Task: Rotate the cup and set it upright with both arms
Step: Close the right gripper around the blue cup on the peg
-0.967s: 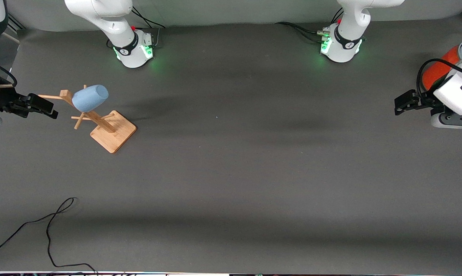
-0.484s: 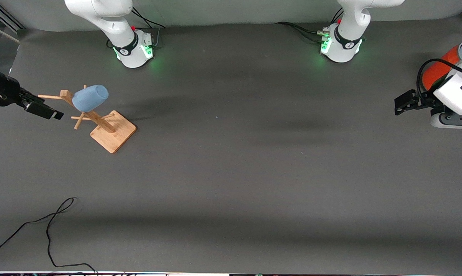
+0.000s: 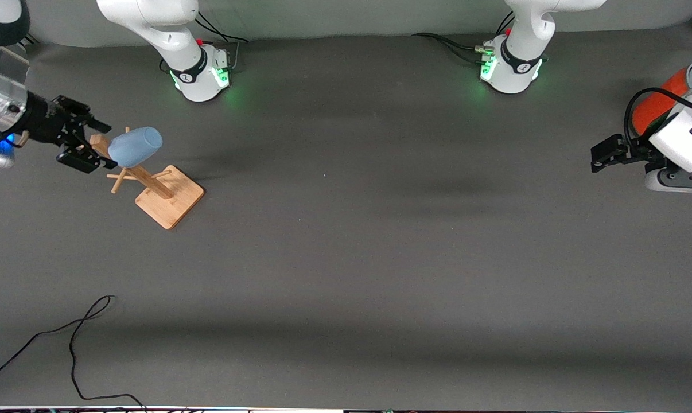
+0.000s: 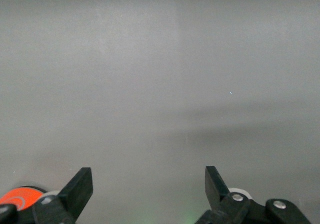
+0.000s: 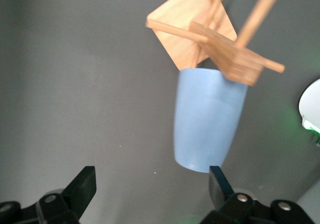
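Observation:
The light-blue cup needs to come off the wooden rack (image 3: 171, 198) and be set upright, so my right gripper should grab the cup (image 3: 151, 140) around its middle next.
The light-blue cup (image 3: 135, 147) hangs tilted, almost on its side, on a peg of a wooden rack (image 3: 171, 198) toward the right arm's end of the table. My right gripper (image 3: 102, 144) is just above the cup and looking down on it, open, with the rack's top beyond its fingertips. In the right wrist view the cup (image 5: 207, 119) shows its narrower end just ahead of my right gripper (image 5: 150, 181), close to one fingertip (image 5: 217, 181), with nothing between the fingers. My left gripper (image 3: 601, 154) waits open and empty at the left arm's end (image 4: 149, 184).
An orange-red cylinder (image 3: 659, 103) with a grey top stands by the left gripper and shows at the edge of the left wrist view as well (image 4: 15, 196). A black cable (image 3: 76, 344) lies near the table's front edge.
My right gripper has swung in from the table's edge toward the cup and turned. The cup and the left arm have not moved.

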Action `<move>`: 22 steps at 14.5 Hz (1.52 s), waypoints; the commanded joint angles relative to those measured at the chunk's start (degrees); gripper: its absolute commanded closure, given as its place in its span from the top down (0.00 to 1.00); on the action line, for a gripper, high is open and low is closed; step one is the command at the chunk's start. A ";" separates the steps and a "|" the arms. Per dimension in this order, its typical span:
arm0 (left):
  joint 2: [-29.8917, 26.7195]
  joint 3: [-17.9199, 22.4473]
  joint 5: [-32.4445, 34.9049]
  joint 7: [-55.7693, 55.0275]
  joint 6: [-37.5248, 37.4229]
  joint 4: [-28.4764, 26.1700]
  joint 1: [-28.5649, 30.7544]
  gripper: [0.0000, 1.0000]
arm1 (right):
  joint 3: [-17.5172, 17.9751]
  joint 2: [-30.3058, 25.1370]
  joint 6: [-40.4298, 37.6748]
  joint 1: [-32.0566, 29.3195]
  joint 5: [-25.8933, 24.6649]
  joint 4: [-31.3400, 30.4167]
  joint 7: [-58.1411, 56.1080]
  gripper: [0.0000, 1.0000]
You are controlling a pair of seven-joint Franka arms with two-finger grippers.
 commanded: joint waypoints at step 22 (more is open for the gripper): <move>0.27 0.02 0.60 0.73 -0.37 0.96 -0.04 1.00 | -4.27 -3.97 11.29 0.34 4.69 -17.52 -2.55 0.49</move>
